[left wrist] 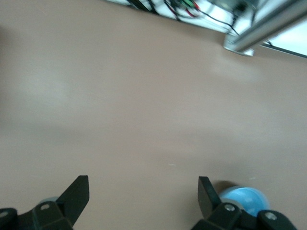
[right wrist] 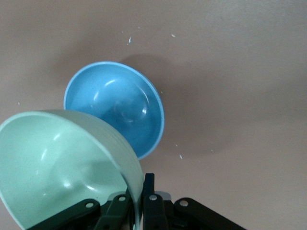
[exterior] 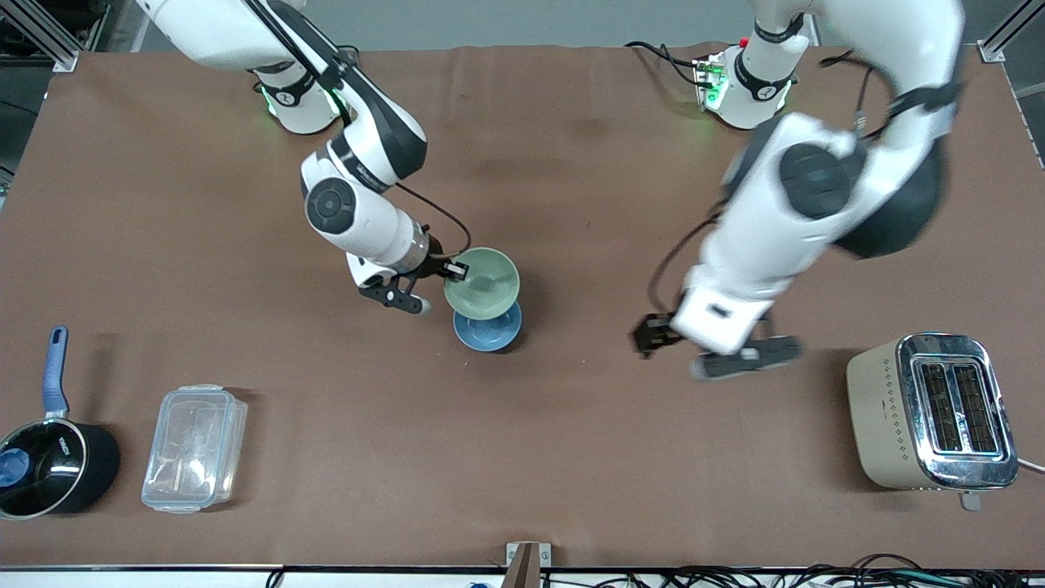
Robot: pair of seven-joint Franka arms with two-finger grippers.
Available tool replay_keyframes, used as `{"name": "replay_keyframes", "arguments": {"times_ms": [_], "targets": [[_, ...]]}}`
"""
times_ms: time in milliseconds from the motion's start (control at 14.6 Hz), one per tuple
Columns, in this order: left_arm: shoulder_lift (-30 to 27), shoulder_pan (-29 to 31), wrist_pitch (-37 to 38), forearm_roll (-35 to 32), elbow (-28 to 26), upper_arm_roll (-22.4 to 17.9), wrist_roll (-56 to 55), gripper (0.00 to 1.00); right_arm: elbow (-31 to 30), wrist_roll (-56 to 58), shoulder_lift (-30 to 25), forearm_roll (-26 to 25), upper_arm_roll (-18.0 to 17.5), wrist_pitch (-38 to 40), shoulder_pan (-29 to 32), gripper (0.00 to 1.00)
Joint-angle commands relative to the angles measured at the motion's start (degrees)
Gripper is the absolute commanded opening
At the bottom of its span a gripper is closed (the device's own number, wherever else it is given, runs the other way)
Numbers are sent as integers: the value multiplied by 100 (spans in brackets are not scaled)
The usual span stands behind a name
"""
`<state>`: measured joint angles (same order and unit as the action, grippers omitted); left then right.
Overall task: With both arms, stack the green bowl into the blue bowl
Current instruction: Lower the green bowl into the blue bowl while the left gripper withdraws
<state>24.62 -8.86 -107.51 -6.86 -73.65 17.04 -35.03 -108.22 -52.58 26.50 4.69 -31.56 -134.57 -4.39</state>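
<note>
The green bowl (exterior: 482, 282) hangs above the blue bowl (exterior: 488, 328), partly past the blue bowl's rim, so my right gripper needs to keep holding the green bowl and lower it about 6 cm, into the blue bowl, before letting go.
My right gripper (exterior: 455, 270) is shut on the rim of the green bowl (exterior: 482, 282) and holds it in the air, partly over the blue bowl (exterior: 488, 328). The blue bowl stands upright on the brown table near its middle. In the right wrist view the green bowl (right wrist: 62, 167) hangs tilted from my jaws, with the blue bowl (right wrist: 117, 108) below it. My left gripper (exterior: 653, 336) is open and empty above the table, toward the left arm's end from the bowls. In the left wrist view the blue bowl (left wrist: 245, 200) shows past one fingertip.
A beige and chrome toaster (exterior: 935, 412) stands near the front at the left arm's end. A clear plastic lidded box (exterior: 194, 447) and a black saucepan with a blue handle (exterior: 47, 457) stand near the front at the right arm's end.
</note>
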Motion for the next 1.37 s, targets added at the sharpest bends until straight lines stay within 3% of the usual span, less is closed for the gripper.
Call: {"name": "replay_keyframes", "arguments": {"times_ms": [0,274,410,615,1299], "targets": [[-675,497,755,-8,-281,72,907,100,381,-384,399,-407,-44,-42,-44,1],[-1414,1209,1723,114,-333,107,2261,100,346,-384,593,-495,-35,-333,-97,2],[-1879,1378,1804,465,-709,11,2526,100,328,-393,619,-548,-35,-350,-124,2],[-2530,818,1821,606,-1413,-1023,3096,100,302,-402,681,-662,-17,-386,-168,4],[-2576,842,1935,607,-1459,-1132,3028,100,311,-402,892,-812,27,-666,-106,6]]}}
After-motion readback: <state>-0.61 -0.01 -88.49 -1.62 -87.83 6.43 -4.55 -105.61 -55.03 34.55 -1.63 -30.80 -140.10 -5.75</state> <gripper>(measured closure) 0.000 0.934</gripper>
